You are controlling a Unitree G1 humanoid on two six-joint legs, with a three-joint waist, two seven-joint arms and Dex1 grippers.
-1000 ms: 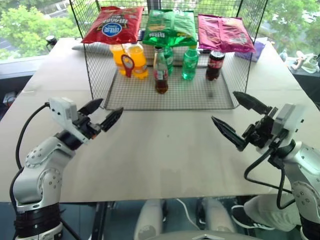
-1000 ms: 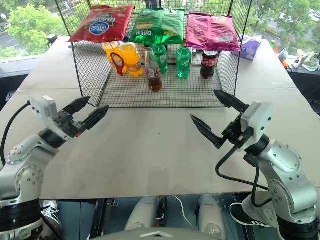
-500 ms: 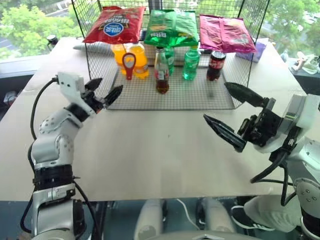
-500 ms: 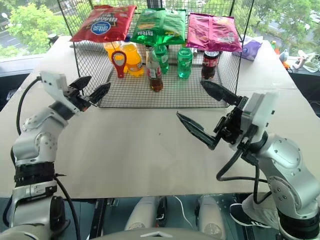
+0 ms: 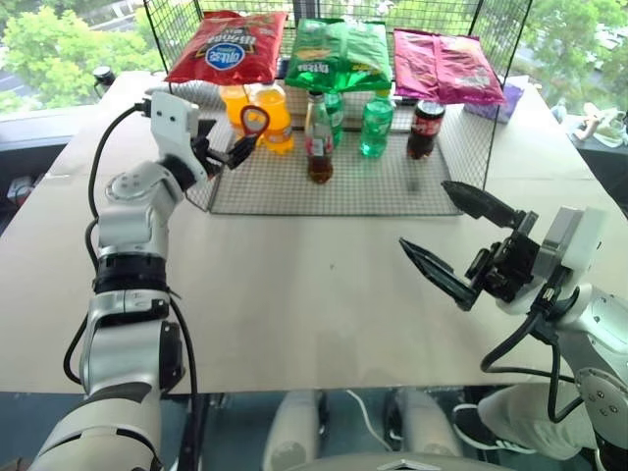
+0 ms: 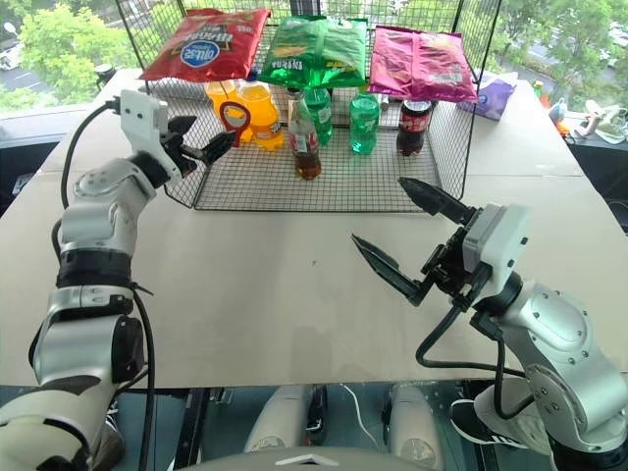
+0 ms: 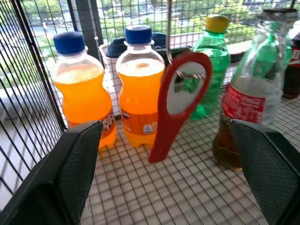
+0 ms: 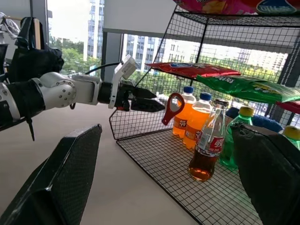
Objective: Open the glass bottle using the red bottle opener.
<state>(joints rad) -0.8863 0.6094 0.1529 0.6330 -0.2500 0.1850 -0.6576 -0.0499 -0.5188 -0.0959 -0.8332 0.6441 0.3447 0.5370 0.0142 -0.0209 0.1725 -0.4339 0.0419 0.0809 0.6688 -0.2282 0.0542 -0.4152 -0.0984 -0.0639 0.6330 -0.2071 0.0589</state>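
I will next open the glass bottle (image 7: 246,103) with the red bottle opener, so I will grab the opener by its handle (image 7: 160,143) with my left gripper.
The red bottle opener (image 5: 252,125) hangs from a hook inside the wire rack, in front of two orange soda bottles. The glass bottle (image 5: 317,143) with brown liquid and a red label stands upright on the rack floor, to the opener's right. My left gripper (image 5: 235,136) is open at the rack's front left corner, pointing at the opener and just short of it. In the left wrist view, the opener (image 7: 165,127) hangs between and beyond my fingers (image 7: 77,173), with the bottle (image 7: 248,96) beside it. My right gripper (image 5: 424,216) is open and empty over the table.
The wire rack (image 5: 334,191) has mesh side walls and an open front. Two orange soda bottles (image 5: 271,116), green plastic bottles (image 5: 373,123) and a cola bottle (image 5: 423,130) stand inside. Snack bags (image 5: 334,54) lie on its top shelf. The table (image 5: 294,294) spreads in front.
My left arm has risen and reached forward, from over the table to the rack's front left corner, close to the opener. The right gripper has stayed about where it was.
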